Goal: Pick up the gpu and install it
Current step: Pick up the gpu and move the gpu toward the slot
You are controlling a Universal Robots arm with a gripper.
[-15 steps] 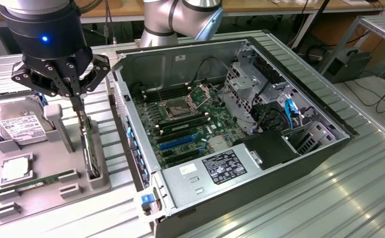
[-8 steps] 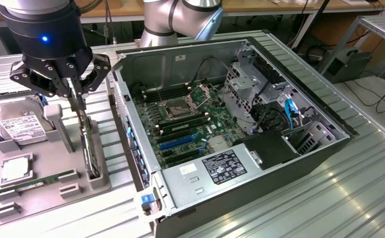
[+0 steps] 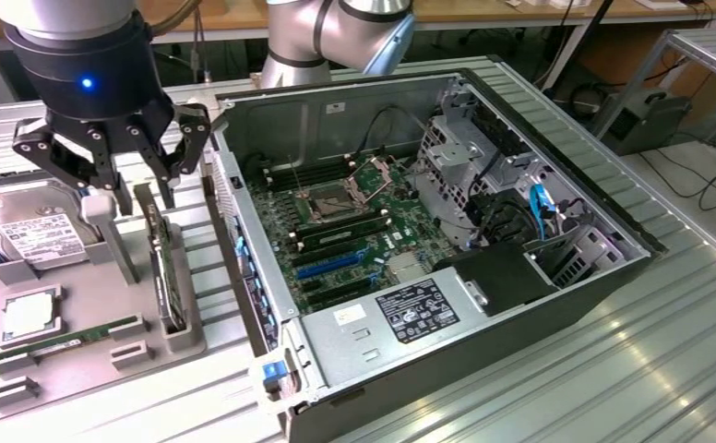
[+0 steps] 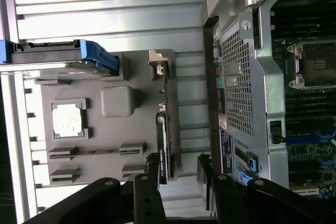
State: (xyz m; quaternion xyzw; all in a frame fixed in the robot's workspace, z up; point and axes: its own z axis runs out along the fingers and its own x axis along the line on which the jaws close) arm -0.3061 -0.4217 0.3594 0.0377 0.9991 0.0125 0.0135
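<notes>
My gripper is to grab the GPU [image 4: 163,140] next by its thin, flat-sided end opposite the bracket, because a metal bracket [image 4: 158,62] sticks out sideways at one end.
The gpu [image 3: 162,263] is a thin dark card standing on edge in a slot of the grey holder tray [image 3: 118,309], on the exterior view's left beside the open computer case [image 3: 555,305]. My gripper [image 3: 130,196] hangs open over the card's far end, with nothing held. In the wrist view the gpu [image 4: 163,140] shows edge-on, and its end lies between my two fingertips, closer to one finger [image 4: 152,174] than the other. The motherboard [image 3: 346,231] lies exposed inside the case.
The tray also carries a hard drive [image 3: 26,226], a square CPU [image 3: 26,314] and a green RAM stick [image 3: 69,337]. The case's perforated rear wall [image 4: 239,77] stands close beside the card. A ribbed metal table [image 3: 579,388] lies under everything.
</notes>
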